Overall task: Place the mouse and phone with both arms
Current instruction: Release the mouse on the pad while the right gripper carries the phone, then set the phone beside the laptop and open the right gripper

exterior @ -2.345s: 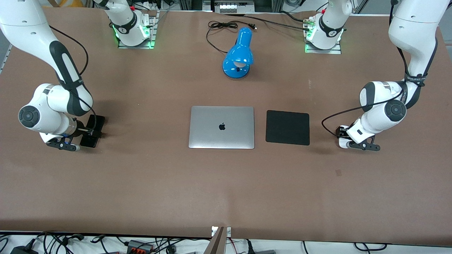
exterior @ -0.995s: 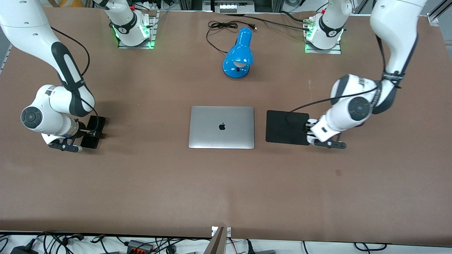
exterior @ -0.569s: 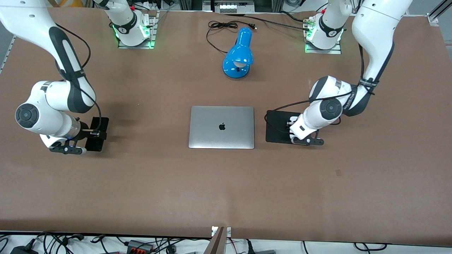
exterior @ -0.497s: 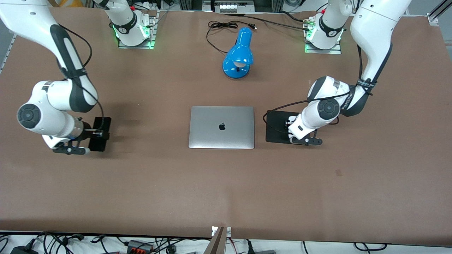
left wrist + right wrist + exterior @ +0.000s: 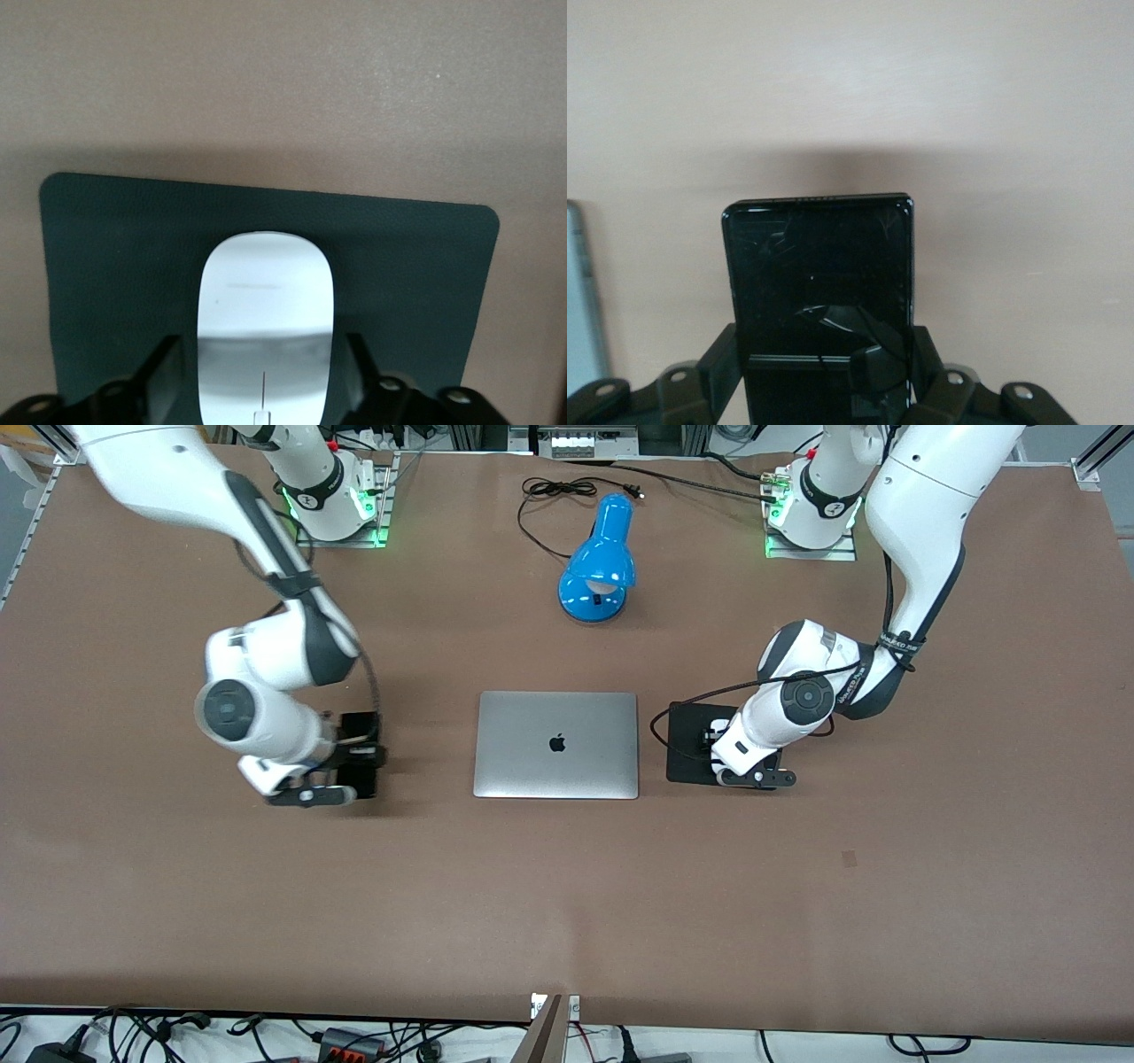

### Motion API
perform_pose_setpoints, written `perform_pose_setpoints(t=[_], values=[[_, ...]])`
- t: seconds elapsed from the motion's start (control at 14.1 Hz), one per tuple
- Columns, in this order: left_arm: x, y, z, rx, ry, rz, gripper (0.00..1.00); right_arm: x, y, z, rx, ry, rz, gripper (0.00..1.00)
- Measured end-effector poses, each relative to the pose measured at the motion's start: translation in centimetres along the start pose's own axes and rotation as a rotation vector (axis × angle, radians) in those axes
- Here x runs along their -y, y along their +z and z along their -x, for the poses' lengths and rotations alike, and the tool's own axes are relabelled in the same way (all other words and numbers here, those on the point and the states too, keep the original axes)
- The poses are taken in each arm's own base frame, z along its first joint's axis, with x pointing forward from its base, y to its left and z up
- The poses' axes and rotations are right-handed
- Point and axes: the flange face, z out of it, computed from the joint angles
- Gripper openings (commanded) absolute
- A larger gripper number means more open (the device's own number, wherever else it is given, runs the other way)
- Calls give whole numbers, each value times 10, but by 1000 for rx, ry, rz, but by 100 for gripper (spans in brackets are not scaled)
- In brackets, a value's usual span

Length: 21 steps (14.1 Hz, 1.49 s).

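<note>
The black phone (image 5: pixel 818 266) is hanging above the table, short of the spot beside the laptop. I should lower the phone about 7 cm and move it about 7 cm toward the laptop, and only then open my right gripper.
The white mouse (image 5: pixel 264 292) sits between the fingers of my left gripper (image 5: pixel 264 372), which is opening to let it go. It is on the black mouse pad (image 5: pixel 416 266). In the front view the left gripper (image 5: pixel 722 746) is over the pad (image 5: pixel 687 744) beside the laptop. My right gripper (image 5: pixel 819 367) is shut on the glossy black phone (image 5: pixel 818 266), held flat. In the front view the phone (image 5: pixel 361 755) hangs low over the table beside the laptop, toward the right arm's end.
A closed silver laptop (image 5: pixel 556 744) lies mid-table between the phone and the mouse pad; its edge shows in the right wrist view (image 5: pixel 580 292). A blue desk lamp (image 5: pixel 599 558) with a black cable (image 5: pixel 567 489) lies farther from the front camera.
The left arm carried the mouse from the table's end to over the mouse pad. The right arm carried the phone from its end of the table to beside the laptop.
</note>
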Motion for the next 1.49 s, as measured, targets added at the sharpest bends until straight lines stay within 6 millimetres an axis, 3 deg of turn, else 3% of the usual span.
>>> perform_pose_setpoints(t=[0.14,0.36,0.57,0.71,0.78,0.85,0.99,1.14,1.28,1.49], values=[[0,0,0,-1,-9,0,100,29,18,7,3,17,-1,24],[1,-20,-5,11,-15,-19,100,47,49,11,6,47,-8,24],[11,-82,-19,21,-32,-60,100,56,68,12,-5,39,-19,24],[32,-132,-32,36,-6,-85,100,63,71,13,-6,25,-16,25],[49,-158,-39,46,17,-92,100,65,71,14,-9,13,-9,39],[68,-184,-45,50,27,-95,100,66,71,15,-11,7,-5,99],[113,-230,-53,34,44,-96,100,66,71,14,-13,17,-4,100],[160,-271,-49,36,108,-98,100,65,60,7,-34,41,-8,100],[191,-312,-35,53,137,-106,100,63,32,-5,-57,50,-8,100],[199,-372,-7,62,133,-118,100,61,-46,-21,-52,63,18,100]])
